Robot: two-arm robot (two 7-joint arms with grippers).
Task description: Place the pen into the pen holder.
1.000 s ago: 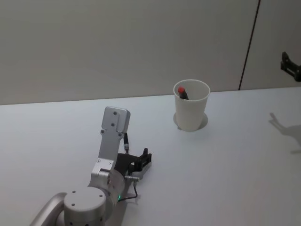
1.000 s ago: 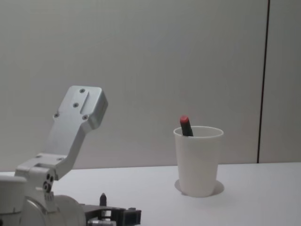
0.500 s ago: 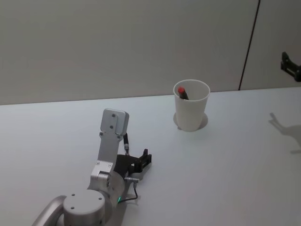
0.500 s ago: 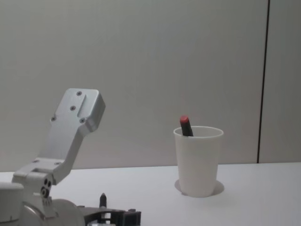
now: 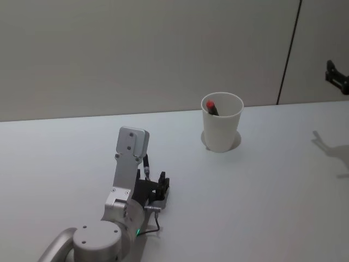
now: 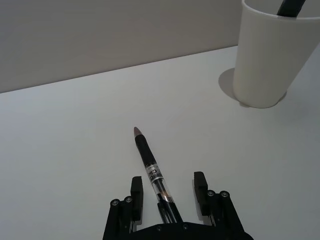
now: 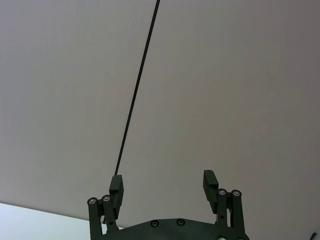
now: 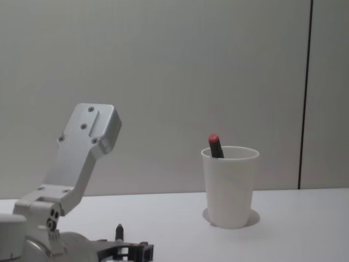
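My left gripper grabs the pen's clear body (image 6: 162, 189) next, so that the pen's black grip and tip (image 6: 143, 145) stay free.
A black pen (image 6: 150, 162) with a clear barrel lies flat on the white table. My left gripper (image 6: 168, 185) is open and low over it, one finger on each side of the barrel with a gap to both. In the head view the left gripper (image 5: 158, 186) sits near the table's front left. The pen holder (image 5: 222, 129), a white paper cup, stands upright farther back and to the right. It holds a red-capped pen (image 5: 211, 107) leaning on its rim. My right gripper (image 7: 163, 180) is open, raised at the far right (image 5: 337, 76) and facing the wall.
The table (image 5: 262, 196) is white and bare around the cup. A grey wall with a dark vertical seam (image 5: 289, 52) rises right behind it. My left arm's silver links (image 8: 82, 158) stand tall at the front left.
My left gripper has begun to close, its fingers now closer together. The cup and the pen in it have not moved.
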